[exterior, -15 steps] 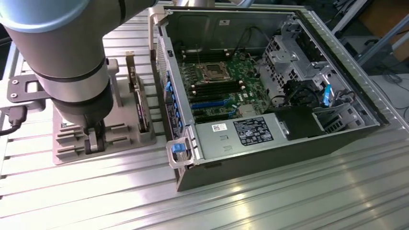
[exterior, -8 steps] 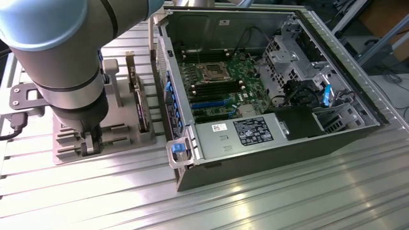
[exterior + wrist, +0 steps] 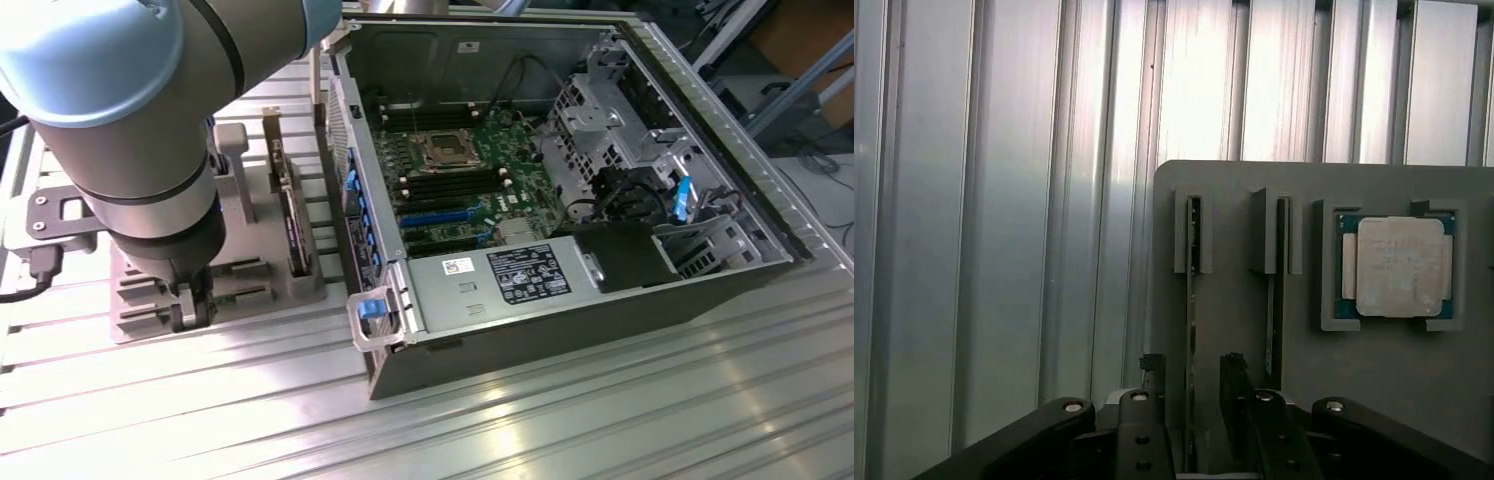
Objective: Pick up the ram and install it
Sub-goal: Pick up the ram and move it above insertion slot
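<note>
The end slots of the grey holder wrap the ram's tips, so my gripper should next grab the ram's bare middle part (image 3: 1191, 375), where both its sides are open, to install the ram.
The ram (image 3: 1193, 300) is a thin stick standing on edge in a slot of the grey holder (image 3: 1234, 200). A second thin stick (image 3: 1278, 300) stands in the slot beside it. My gripper (image 3: 1191, 378) is lowered over the first stick. Its dark fingers (image 3: 1151, 375) stand on either side of the stick, open, with a gap on each side. In the exterior view the gripper (image 3: 191, 303) sits low over the holder (image 3: 140, 305), to the exterior view's left of the open computer case (image 3: 721, 285). The motherboard (image 3: 514, 195) with its long dark memory slots (image 3: 454, 187) lies inside the case.
A square silver processor chip (image 3: 1395, 266) rests in a recess of the same holder. A dark expansion card (image 3: 294, 225) stands upright in the holder, on the side nearest the case. Inside the case are a power supply (image 3: 501, 278) and drive cages (image 3: 614, 130). The table (image 3: 601, 420) is ribbed aluminium.
</note>
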`<state>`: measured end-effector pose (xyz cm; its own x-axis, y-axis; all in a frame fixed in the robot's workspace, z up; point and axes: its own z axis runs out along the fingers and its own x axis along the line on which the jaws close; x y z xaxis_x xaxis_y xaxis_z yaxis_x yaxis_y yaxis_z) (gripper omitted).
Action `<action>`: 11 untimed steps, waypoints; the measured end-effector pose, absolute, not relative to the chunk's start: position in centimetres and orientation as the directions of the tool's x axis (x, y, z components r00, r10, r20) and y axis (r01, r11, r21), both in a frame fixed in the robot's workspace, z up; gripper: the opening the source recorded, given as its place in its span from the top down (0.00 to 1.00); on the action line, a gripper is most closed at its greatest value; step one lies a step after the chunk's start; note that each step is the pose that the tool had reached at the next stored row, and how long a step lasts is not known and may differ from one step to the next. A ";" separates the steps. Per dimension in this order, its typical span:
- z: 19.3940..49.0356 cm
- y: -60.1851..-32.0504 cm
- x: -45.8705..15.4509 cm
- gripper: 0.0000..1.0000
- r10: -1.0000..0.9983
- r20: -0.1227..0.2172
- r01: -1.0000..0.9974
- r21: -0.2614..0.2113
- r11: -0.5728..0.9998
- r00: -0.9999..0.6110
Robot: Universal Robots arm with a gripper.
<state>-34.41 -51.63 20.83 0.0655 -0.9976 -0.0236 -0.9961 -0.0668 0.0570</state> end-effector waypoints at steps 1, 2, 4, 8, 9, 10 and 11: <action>20.8 -51.6 -34.4 0.78 -0.998 -0.024 -0.996 0.057 -0.067 0.066; 20.8 -51.6 -34.4 0.85 -0.998 -0.024 -0.996 0.057 -0.067 0.066; 20.8 -51.6 -34.4 0.85 -0.998 -0.024 -0.996 0.057 -0.067 0.066; 21.6 -51.6 -34.4 0.85 -0.998 -0.024 -0.996 0.057 -0.067 0.065; 21.5 -51.6 -34.4 0.85 -0.998 -0.024 -0.996 0.057 -0.067 0.065; 21.5 -51.6 -34.4 0.85 -0.998 -0.024 -0.996 0.057 -0.067 0.065; 21.4 -51.6 -34.4 0.85 -0.998 -0.024 -0.996 0.057 -0.067 0.066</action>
<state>-34.41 -51.63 21.38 0.0655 -0.9976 -0.0237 -0.9961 -0.0668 0.0569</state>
